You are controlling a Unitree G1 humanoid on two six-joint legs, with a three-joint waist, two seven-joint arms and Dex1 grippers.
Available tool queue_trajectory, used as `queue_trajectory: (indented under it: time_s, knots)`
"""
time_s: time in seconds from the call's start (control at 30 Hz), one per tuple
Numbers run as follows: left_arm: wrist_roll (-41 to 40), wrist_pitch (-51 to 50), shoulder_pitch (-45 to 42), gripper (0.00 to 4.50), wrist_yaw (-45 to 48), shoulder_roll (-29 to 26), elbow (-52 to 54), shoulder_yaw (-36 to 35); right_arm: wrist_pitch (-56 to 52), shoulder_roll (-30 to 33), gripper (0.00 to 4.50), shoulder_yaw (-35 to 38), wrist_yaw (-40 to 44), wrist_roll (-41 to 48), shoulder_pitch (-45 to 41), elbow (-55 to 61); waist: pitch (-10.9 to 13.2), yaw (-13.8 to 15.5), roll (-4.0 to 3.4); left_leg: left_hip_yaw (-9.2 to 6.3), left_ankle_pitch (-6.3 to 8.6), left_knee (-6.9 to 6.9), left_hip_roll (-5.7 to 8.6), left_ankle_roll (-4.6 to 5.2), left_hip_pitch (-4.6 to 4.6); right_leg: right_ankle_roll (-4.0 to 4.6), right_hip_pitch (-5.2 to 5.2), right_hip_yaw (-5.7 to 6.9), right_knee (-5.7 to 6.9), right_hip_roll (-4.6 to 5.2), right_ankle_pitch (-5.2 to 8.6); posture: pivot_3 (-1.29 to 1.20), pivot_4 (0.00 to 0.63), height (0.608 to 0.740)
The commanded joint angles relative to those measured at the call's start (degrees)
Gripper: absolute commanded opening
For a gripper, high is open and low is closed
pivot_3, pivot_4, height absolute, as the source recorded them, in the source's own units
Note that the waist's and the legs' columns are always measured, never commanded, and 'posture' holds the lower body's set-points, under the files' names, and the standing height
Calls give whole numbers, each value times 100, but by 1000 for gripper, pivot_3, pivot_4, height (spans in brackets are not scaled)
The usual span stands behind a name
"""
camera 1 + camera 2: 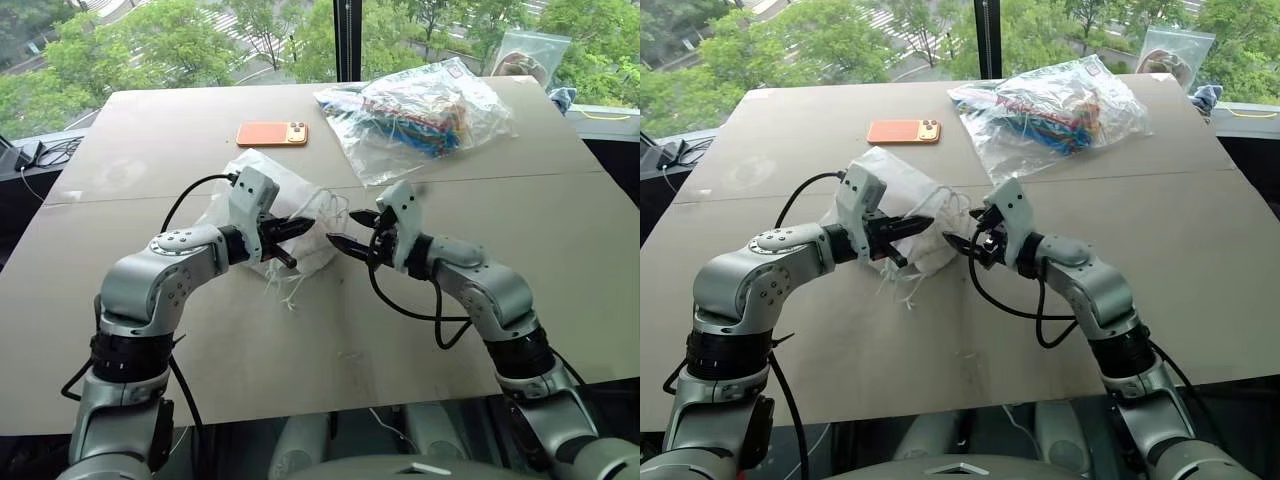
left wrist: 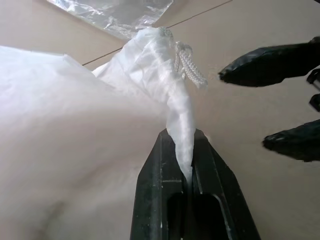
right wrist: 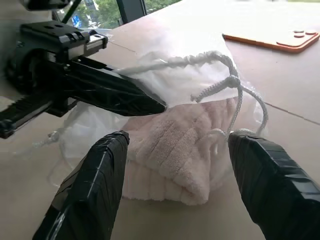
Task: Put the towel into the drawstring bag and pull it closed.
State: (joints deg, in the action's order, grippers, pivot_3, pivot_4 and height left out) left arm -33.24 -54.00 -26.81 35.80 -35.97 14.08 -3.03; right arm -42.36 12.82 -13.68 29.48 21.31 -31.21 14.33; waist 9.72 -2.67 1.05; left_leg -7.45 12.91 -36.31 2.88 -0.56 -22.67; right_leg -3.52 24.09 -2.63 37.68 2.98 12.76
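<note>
The robot's right gripper will grab the white cord by its knotted loop (image 3: 233, 81) next. It will then pull the drawstring bag closed around the towel (image 3: 170, 155).
The white translucent drawstring bag (image 1: 285, 195) lies on the table's middle, its white cords (image 3: 230, 82) knotted at the mouth and loose ends trailing toward me. The pale pink terry towel (image 3: 170, 155) sits in the bag's mouth, partly veiled by the thin fabric. My left gripper (image 1: 305, 228) is shut on a fold of the bag's fabric near the mouth, and the pinch is plain in the left wrist view (image 2: 185, 145). My right gripper (image 1: 343, 228) hovers open just right of the mouth, facing the left one, with nothing held between its fingers (image 3: 100, 175).
An orange phone (image 1: 272, 133) lies behind the bag. A clear plastic bag of colourful items (image 1: 420, 110) spreads over the far right of the brown table (image 1: 560, 250). Another small plastic bag (image 1: 525, 55) sits at the far right corner. Cables (image 1: 40, 152) lie off the left edge.
</note>
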Motion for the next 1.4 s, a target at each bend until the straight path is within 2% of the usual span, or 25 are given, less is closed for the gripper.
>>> queue_trajectory:
  time_s: [0.03, 0.23, 0.5, 0.53, 0.6, 0.63, 0.67, 0.73, 0.77, 0.93, 1.17, 1.3, 1.4]
  knots:
    - [56, 292, -17, 0, 191, -28, -17, -3, 66, 113, 3394, 35, -250, -391, -399, 24, 0, 12, 0, -1, 0, 0, 1, 0, 0, 0, -1, 1, 0, 1, 0, 0, 150, 740]
    - [-10, 205, -46, 0, 187, -38, 151, -53, 449, -314, 3394, 66, -851, -1026, -986, -1331, 0, 24, 1, 0, -1, -2, 3, -1, -3, 1, -1, 0, -2, 3, 0, 0, 150, 740]
    - [-14, 202, -18, 0, 144, -46, 248, -104, 792, -590, 3394, -21, -825, -1370, -1241, -1910, 0, 20, 1, 3, -4, -1, 3, -7, -12, 1, 8, -5, -3, 5, -1, 0, 150, 740]
    - [-8, 213, 0, 0, 147, -53, 264, -104, 839, -636, 2835, -6, -857, -1406, -1262, -1971, 0, 19, 1, 2, -2, -1, 4, -2, -12, 1, 8, -4, -2, 4, -1, 0, 150, 740]
    - [5, 235, 31, 0, 153, -61, 285, -106, 930, -725, 1995, 24, -937, -1494, -1297, -2095, 0, 14, 0, 1, -1, -1, 3, -2, -12, 1, 8, -4, -1, 4, -1, 0, 150, 740]
    - [7, 238, 38, 0, 154, -62, 283, -107, 978, -755, 1386, 16, -949, -1541, -1306, -2150, 0, 16, 0, 2, -1, -1, 3, -2, -11, 1, 8, -5, -1, 3, -1, 0, 150, 740]
    - [12, 245, 41, 0, 154, -58, 278, -106, 1021, -778, 1157, 3, -955, -1579, -1308, -2195, 0, 17, 0, 2, -1, -1, 3, -2, -11, 1, 8, -4, -1, 3, -1, 0, 150, 740]
    - [33, 300, 52, 0, 169, -48, 257, -95, 1086, -821, 158, -32, -961, -1655, -1286, -2260, 0, 17, 0, 3, -2, -1, 3, -3, -11, 1, 8, -5, -2, 4, -1, 0, 150, 740]
    - [46, 333, 63, 0, 177, -40, 241, -89, 1113, -829, 26, -56, -964, -1701, -1262, -2273, 0, 16, 0, 3, -2, -1, 4, -3, -11, 1, 8, -5, -2, 4, -1, 0, 150, 740]
    - [209, 823, 51, 0, 395, -64, -71, -42, 701, -651, 26, 164, -1091, -1790, -1022, -1597, 0, 24, 0, 2, -5, -1, 3, -8, -11, 1, 9, -4, -2, 4, -1, 0, 150, 740]
    - [833, 1897, -571, 0, 1031, -162, -1214, 311, -1147, -253, 26, 989, -485, -414, -392, 557, 1, 56, -2, -6, -1, -1, 6, -1, -16, 1, 7, 3, -3, 5, -1, 0, 150, 740]
    - [1074, 2326, -910, 0, 1371, -81, -1749, 480, -1535, -186, 26, 1145, -561, -121, -288, 836, 1, 4, -2, 0, 0, -1, 5, 0, -13, 1, 8, 0, -2, 3, -1, 0, 150, 740]
    - [1136, 2414, -999, 0, 1441, 19, -1839, 530, -1431, -161, 26, 1107, -731, -224, -185, 726, 1, 7, -2, 2, 0, 0, 4, 1, -11, 1, 8, -2, -1, 3, 0, 0, 150, 740]
